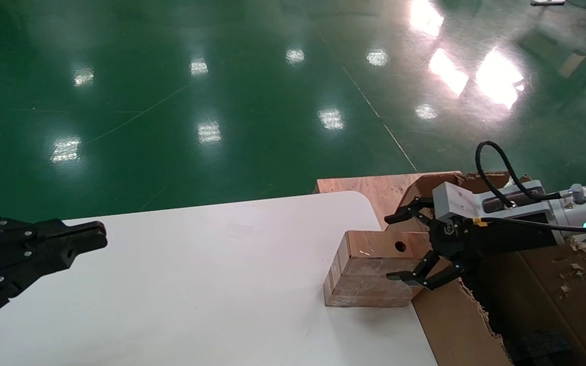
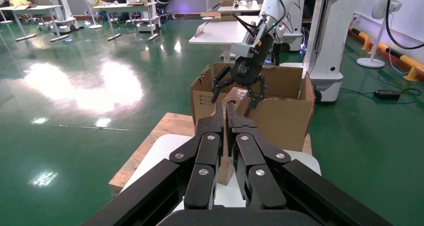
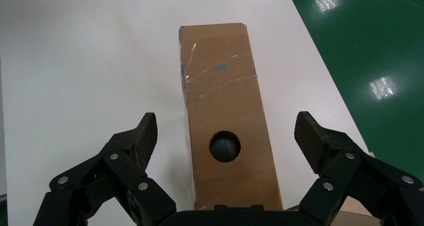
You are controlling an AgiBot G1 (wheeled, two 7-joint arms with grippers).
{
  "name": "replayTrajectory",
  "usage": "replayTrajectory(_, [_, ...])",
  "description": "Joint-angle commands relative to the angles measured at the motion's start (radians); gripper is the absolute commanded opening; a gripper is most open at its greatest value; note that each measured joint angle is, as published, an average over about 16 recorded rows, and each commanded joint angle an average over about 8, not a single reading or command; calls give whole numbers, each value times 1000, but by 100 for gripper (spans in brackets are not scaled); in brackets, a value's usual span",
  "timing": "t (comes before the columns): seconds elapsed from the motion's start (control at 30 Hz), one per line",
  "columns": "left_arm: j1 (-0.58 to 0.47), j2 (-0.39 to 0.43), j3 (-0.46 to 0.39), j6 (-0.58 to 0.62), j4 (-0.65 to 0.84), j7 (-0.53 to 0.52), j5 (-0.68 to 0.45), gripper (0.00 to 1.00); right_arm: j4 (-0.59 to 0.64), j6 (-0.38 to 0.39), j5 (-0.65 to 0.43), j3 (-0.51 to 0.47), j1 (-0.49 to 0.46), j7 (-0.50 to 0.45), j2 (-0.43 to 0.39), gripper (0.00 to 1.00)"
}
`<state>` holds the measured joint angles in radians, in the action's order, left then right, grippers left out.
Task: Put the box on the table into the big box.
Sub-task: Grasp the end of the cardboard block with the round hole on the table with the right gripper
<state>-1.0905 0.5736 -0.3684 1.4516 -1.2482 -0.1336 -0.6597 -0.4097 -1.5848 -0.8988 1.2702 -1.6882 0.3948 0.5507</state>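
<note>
My right gripper grips the small box by its end with the round hole (image 1: 400,246) next, to put the small box into the big box (image 1: 535,305).
The box (image 1: 369,269), small and brown with taped sides and a round hole in its top face, lies on the white table (image 1: 196,284) near the right edge. My right gripper (image 1: 392,248) is open and straddles the box's right end, one finger on each side and neither touching. The right wrist view shows the box (image 3: 220,75) between the spread fingers (image 3: 142,136) of the right gripper (image 3: 226,123), with something dark inside the hole. The big box (image 1: 552,290), a torn carton, stands just right of the table. My left gripper (image 1: 84,241) hovers shut over the table's left side.
A plywood board (image 1: 374,188) lies under the carton, beyond the table's rounded corner. Green floor surrounds the table. In the left wrist view the carton (image 2: 280,116) shows behind the shut left gripper (image 2: 223,113), with another robot's base and other tables farther back.
</note>
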Motion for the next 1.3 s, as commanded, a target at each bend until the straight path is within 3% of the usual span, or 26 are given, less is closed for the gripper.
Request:
replayTrajectory(0.03, [0, 0, 0, 0, 0, 0, 0, 100, 0, 0, 0, 0, 0, 0, 0, 44])
replayTrajectory(0.13, [0, 0, 0, 0, 0, 0, 0, 100, -1, 0, 0, -1, 0, 0, 0, 8])
replayTrajectory(0.17, [0, 0, 0, 0, 0, 0, 0, 100, -1, 0, -1, -2, 0, 0, 0, 1])
replayTrajectory(1.13, [0, 0, 0, 0, 0, 0, 0, 100, -5, 4, -2, -5, 3, -2, -1, 0])
replayTrajectory(1.3, [0, 0, 0, 0, 0, 0, 0, 100, -41, -2, 33, -4, -4, -70, -13, 0])
